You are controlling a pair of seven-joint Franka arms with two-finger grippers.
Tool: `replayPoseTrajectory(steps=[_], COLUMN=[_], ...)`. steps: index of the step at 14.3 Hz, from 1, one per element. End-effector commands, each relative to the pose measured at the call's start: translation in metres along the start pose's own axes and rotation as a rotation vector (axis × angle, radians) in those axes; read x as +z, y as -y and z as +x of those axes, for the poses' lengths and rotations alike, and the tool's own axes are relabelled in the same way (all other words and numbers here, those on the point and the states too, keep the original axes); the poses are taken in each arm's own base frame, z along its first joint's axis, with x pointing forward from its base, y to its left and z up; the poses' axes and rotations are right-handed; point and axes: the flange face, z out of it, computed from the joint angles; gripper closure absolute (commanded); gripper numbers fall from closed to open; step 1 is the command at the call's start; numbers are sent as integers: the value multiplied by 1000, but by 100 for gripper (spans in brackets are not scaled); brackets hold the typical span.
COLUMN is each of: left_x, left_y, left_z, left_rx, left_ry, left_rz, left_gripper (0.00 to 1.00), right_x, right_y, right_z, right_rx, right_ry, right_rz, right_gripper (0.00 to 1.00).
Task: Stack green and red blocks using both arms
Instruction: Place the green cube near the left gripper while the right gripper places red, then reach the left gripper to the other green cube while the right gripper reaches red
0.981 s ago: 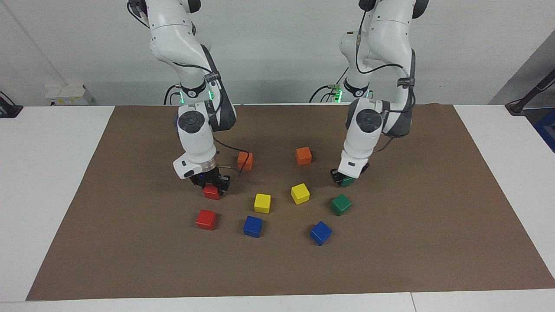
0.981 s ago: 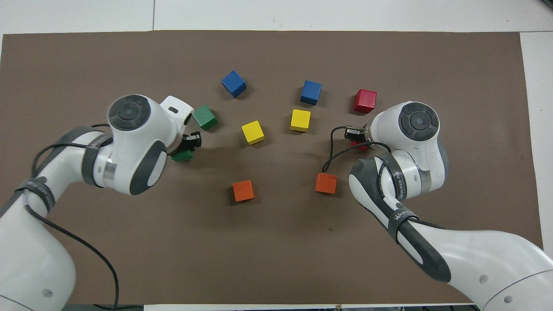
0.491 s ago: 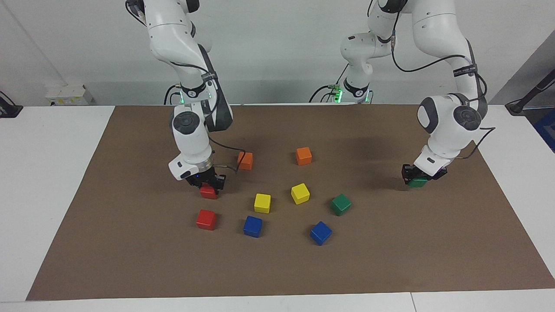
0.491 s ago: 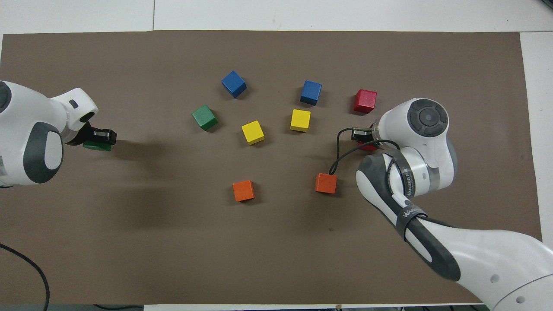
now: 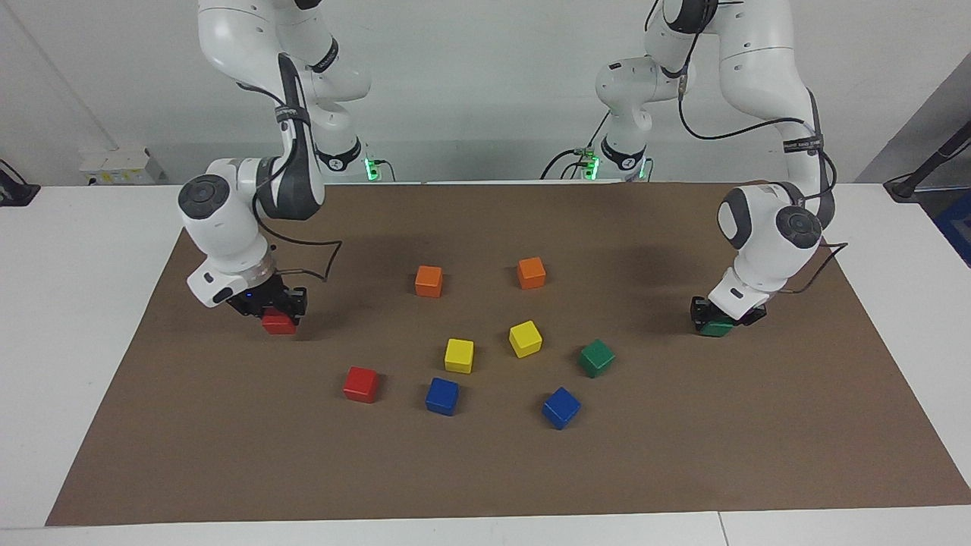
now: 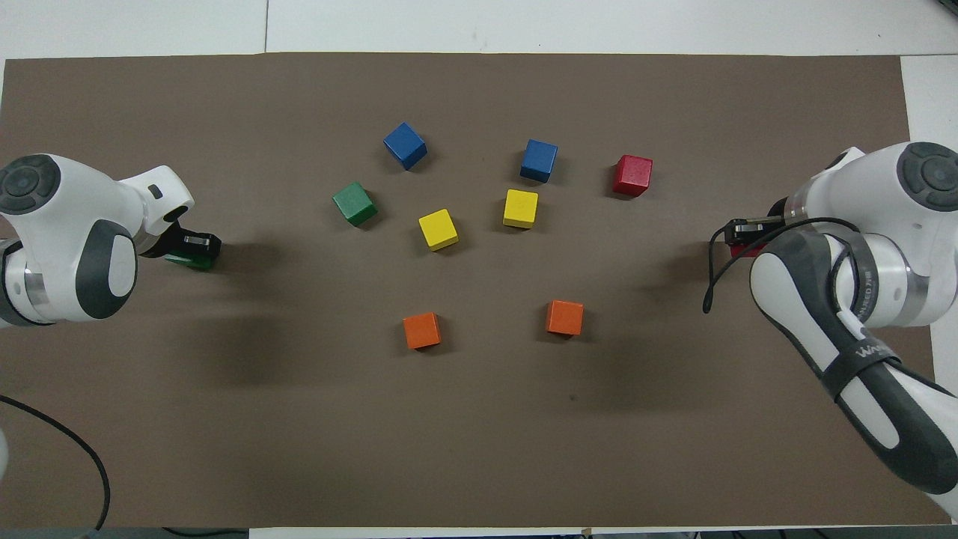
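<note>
My right gripper should keep hold of the block for now, because the red block point(image 6: 747, 251) is still hanging above the brown mat, next to its faint shadow in the overhead view. I should lower it about 5 cm and move it about 4 cm toward the mat's right edge first, then let go.
My left gripper point(image 5: 719, 318) is shut on a green block point(image 5: 716, 328) low over the mat at the left arm's end; it also shows in the overhead view point(image 6: 196, 251), with the block point(image 6: 188, 260) under it. My right gripper point(image 5: 274, 309) is shut on a red block point(image 5: 279, 324) low over the mat at the right arm's end, seen too in the overhead view point(image 6: 741, 238). I cannot tell whether either held block touches the mat. A second green block point(image 5: 597, 358) and a second red block point(image 5: 361, 384) lie loose in the middle cluster.
On the brown mat point(image 5: 485, 470) lie two yellow blocks point(image 5: 459, 355) point(image 5: 525, 338), two blue blocks point(image 5: 441, 396) point(image 5: 561, 407) and two orange blocks point(image 5: 428, 280) point(image 5: 531, 272), the orange ones nearest the robots. White table surrounds the mat.
Both grippers carried their blocks away from the middle cluster: the left with the green block toward the left arm's end, the right with the red block toward the right arm's end.
</note>
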Motion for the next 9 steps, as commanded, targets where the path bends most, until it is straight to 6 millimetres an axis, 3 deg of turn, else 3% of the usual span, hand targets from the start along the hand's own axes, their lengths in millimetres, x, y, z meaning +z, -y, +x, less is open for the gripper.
replayPoseTrajectory(steps=[1,2,3,4,7,9], left_x=[4,3,3,4,-13,-60], left_y=[-1,-1,-1,-2,10,15], left_z=[-7,-7,-7,-7,-2,17], left_rx=[-30,-33,-34,-38,-56,-85], left_ry=[-14,-15,-18,-14,-20,24], left_rz=[9,10,10,10,14,11], left_gripper=[100,82,46,0,0,0], right_x=[19,29,38,44,61,61], right_y=[-28,-40,-40,-40,-35,-35], right_z=[-14,-17,-17,-16,-12,-11], right_rx=[-18,-18,-2,27,135,155], right_ry=[3,-13,-19,-16,-23,-28], right_rz=[19,23,32,43,49,49], right_gripper=[100,100,100,100,100,100])
